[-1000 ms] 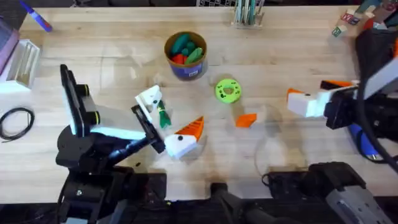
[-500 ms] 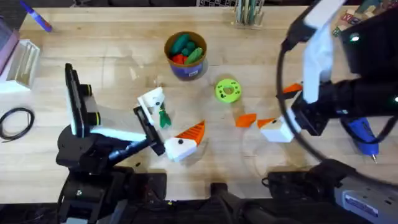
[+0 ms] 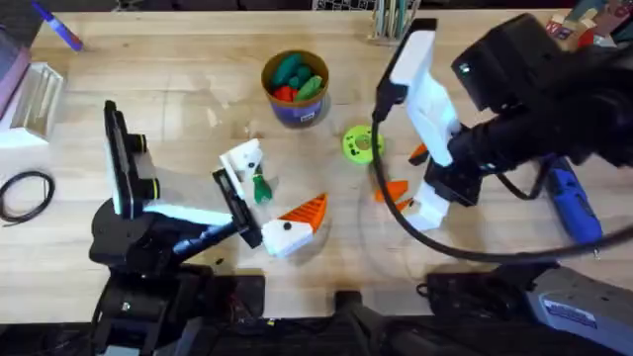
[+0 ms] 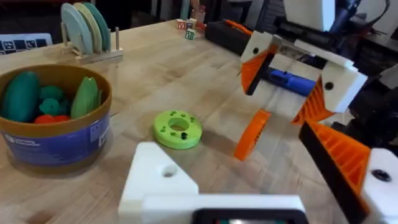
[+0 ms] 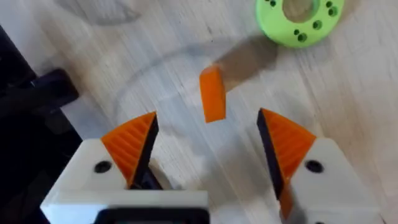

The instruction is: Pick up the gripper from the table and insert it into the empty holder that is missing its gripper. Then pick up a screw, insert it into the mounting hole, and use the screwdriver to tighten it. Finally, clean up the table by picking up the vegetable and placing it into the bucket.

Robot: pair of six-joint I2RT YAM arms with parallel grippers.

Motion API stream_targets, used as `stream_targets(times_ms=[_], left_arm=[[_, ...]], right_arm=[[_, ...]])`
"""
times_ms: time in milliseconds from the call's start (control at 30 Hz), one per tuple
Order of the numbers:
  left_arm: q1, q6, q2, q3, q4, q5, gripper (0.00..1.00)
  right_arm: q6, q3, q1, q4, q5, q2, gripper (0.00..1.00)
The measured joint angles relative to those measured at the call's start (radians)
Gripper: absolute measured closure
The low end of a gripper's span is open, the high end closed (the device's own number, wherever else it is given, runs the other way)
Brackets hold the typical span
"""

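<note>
My right gripper grabs the orange gripper by its tapered tip [image 5: 213,104] next, so the loose orange gripper's base stays free to slot into the white holder.
The loose orange gripper [image 3: 393,190] [image 5: 213,93] [image 4: 252,134] lies on the table beside a lime disc [image 3: 361,143]. My right gripper [image 3: 423,181] [image 5: 208,143] hovers open just above it, with the wedge a little past its orange pads [image 5: 134,140]. My left gripper [image 3: 272,183] is held open above the table; one side is the plain white holder [image 3: 240,158] [image 4: 155,180], the other an orange-tipped finger [image 3: 302,210]. The green vegetable [image 3: 259,186] lies between them. The bucket [image 3: 295,87] [image 4: 53,124] holds toy vegetables. The blue screwdriver [image 3: 569,203] lies at the right.
A clear box [image 3: 35,94] and a black cable [image 3: 25,193] are at the left edge. A blue marker [image 3: 59,30] lies far left, and toy blocks [image 3: 554,35] far right. A disc rack [image 4: 87,28] stands behind the bucket.
My right arm has swung in from the right edge to the middle, bringing its open gripper down over the loose orange gripper. The left arm has stayed put.
</note>
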Motion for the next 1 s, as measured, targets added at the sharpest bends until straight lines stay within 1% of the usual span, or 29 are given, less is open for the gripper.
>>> stream_targets(times_ms=[33, 167, 233, 367, 600, 667, 700, 733, 800, 833, 1000], left_arm=[[0.000, 0.000, 0.000, 0.000, 0.000, 0.000, 0.014], [0.000, 0.000, 0.000, 0.000, 0.000, 0.002, 0.015], [0.000, 0.000, 0.000, 0.000, 0.000, 0.003, 0.015], [0.000, 0.000, 0.000, 0.000, 0.000, 0.003, 0.015], [0.000, 0.000, 0.000, 0.000, 0.000, 0.003, 0.014], [0.000, 0.000, 0.000, 0.000, 0.000, 0.003, 0.014], [0.000, 0.000, 0.000, 0.000, 0.000, 0.003, 0.014], [0.000, 0.000, 0.000, 0.000, 0.000, 0.003, 0.016], [0.000, 0.000, 0.000, 0.000, 0.000, 0.003, 0.014], [0.000, 0.000, 0.000, 0.000, 0.000, 0.003, 0.014], [0.000, 0.000, 0.000, 0.000, 0.000, 0.003, 0.014]], right_arm=[[-0.011, 0.000, 0.000, 0.001, 0.001, 0.020, 0.051], [-0.062, 0.000, 0.000, 0.011, 0.001, 0.084, 0.151], [-0.082, 0.000, 0.000, 0.031, 0.001, 0.109, 0.173], [-0.104, 0.000, 0.000, 0.050, 0.001, 0.150, 0.252], [-0.115, 0.000, 0.000, 0.051, 0.004, 0.182, 0.462], [-0.117, 0.000, 0.000, 0.053, 0.004, 0.181, 0.546], [-0.118, 0.000, 0.000, 0.054, 0.004, 0.181, 0.615], [-0.119, 0.000, 0.000, 0.055, 0.004, 0.182, 0.715], [-0.121, 0.001, 0.000, 0.057, 0.004, 0.181, 0.948], [-0.121, 0.002, 0.000, 0.058, 0.004, 0.181, 0.983], [-0.109, 0.002, 0.000, 0.043, 0.004, 0.151, 0.989]])
